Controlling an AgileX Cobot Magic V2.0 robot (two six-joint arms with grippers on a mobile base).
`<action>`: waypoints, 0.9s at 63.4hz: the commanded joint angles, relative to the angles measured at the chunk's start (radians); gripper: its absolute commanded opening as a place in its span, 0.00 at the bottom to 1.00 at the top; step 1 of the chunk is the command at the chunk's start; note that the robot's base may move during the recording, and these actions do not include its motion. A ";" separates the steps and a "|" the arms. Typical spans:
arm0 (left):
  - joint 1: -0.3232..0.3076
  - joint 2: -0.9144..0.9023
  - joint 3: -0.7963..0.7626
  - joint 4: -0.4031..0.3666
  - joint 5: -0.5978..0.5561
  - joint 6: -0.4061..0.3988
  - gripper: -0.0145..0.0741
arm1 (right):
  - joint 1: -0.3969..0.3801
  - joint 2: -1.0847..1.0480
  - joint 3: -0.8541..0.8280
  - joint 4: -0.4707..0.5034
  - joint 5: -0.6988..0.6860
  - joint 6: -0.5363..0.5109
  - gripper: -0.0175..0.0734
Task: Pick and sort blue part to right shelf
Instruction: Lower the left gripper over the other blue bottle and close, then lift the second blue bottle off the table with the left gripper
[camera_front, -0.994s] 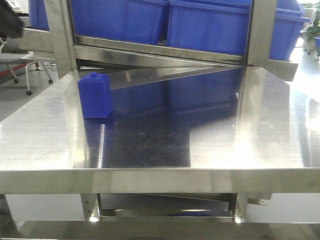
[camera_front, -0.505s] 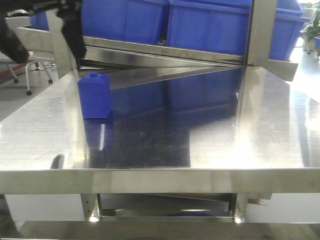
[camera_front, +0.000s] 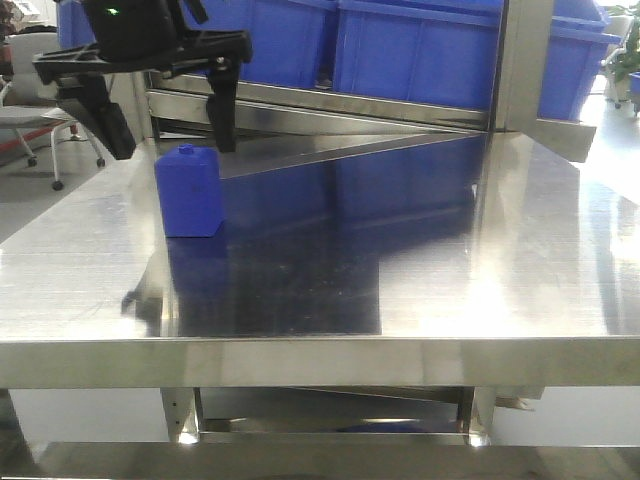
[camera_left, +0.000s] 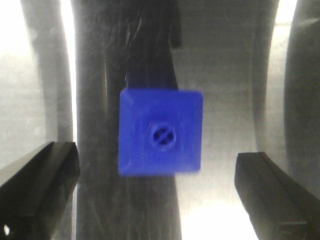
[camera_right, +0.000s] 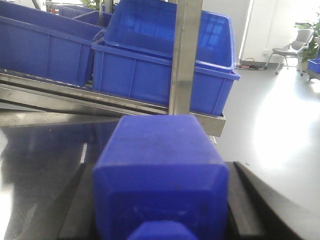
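Observation:
The blue part's round cap (camera_front: 186, 149) should stay free on the way to the shelf, so my left gripper must grab the blue part by its square body (camera_front: 192, 200) next.
A blue part (camera_front: 188, 192), a square block with a round cap, stands upright on the steel table (camera_front: 400, 260) at the back left. My left gripper (camera_front: 172, 140) hangs just above it, open, with one finger on each side. The left wrist view looks straight down on this part (camera_left: 160, 132), with the left gripper (camera_left: 156, 192) open wide around it and not touching. My right gripper (camera_right: 162, 200) is out of the front view. It is shut on a second blue part (camera_right: 160, 170), facing the right shelf (camera_right: 100, 102) and its blue bins (camera_right: 165, 75).
The rack's steel uprights (camera_front: 520, 65) and front rail (camera_front: 330, 100) run along the table's far edge, with large blue bins (camera_front: 420, 50) behind. An upright (camera_right: 186, 55) stands straight ahead of the right gripper. Office chairs (camera_front: 40, 115) stand at the far left.
My left gripper has come in from the upper left and moved right and down, open, to hang over the blue part on the table. The part has not moved.

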 joint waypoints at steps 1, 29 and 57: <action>-0.007 -0.021 -0.073 0.000 0.011 -0.012 0.93 | -0.008 0.005 -0.032 0.001 -0.098 -0.008 0.64; -0.003 0.089 -0.107 0.008 0.045 -0.012 0.93 | -0.008 0.005 -0.032 0.001 -0.098 -0.008 0.64; -0.001 0.090 -0.107 0.000 0.040 -0.012 0.93 | -0.008 0.005 -0.032 0.001 -0.098 -0.008 0.64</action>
